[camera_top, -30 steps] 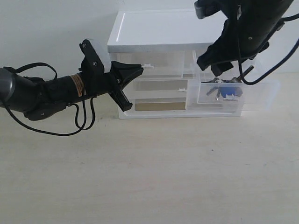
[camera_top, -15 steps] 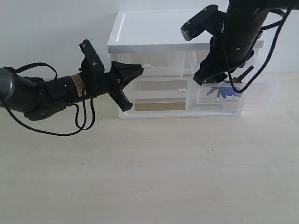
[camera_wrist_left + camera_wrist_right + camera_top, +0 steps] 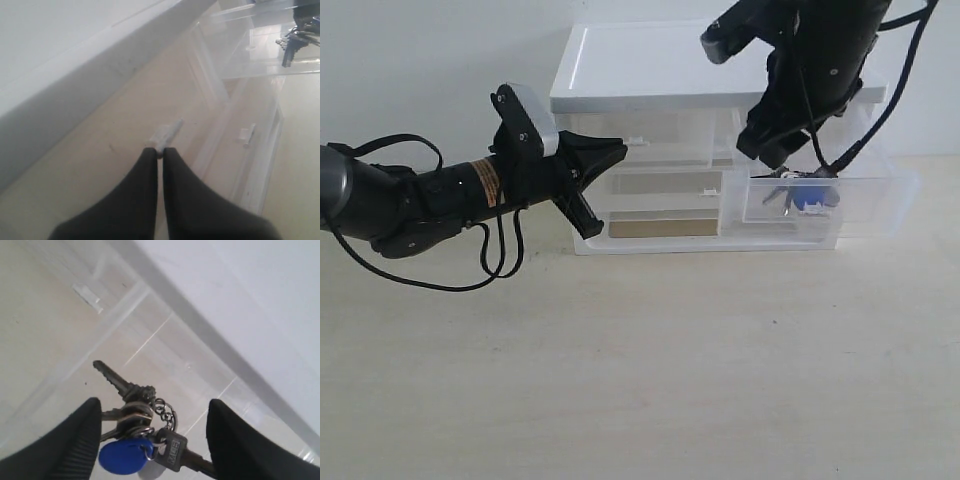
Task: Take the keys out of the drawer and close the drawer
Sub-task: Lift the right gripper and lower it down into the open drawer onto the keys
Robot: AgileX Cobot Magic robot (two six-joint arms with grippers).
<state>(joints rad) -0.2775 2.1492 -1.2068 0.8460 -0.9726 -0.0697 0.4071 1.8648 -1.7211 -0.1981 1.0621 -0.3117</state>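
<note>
I'll grab the keys' metal rings with my right gripper next, to lift them out of the drawer (image 3: 767, 205).
The keys (image 3: 140, 412), with a blue fob (image 3: 125, 456), lie on the floor of the pulled-out right-hand drawer (image 3: 880, 205); they also show in the exterior view as the keys (image 3: 802, 195) and in the left wrist view as the keys (image 3: 296, 40). My right gripper (image 3: 152, 440) is open just above them, one finger on each side, touching nothing I can see. From outside, the right gripper (image 3: 798, 170) reaches down into the drawer. My left gripper (image 3: 618, 152) is shut, and the left gripper's tips (image 3: 159, 151) meet the white tab (image 3: 167, 132) of the left-hand twin drawer.
The white cabinet (image 3: 660, 65) stands against the back wall. Its wider full-width drawer (image 3: 660, 225) sits shut below. The right arm's cables (image 3: 880, 120) hang over the open drawer. The pale table (image 3: 650, 380) stretches in front.
The right arm, already over the open drawer, turned and shifted a little. The keys stayed where they lay, and the left arm did not move.
</note>
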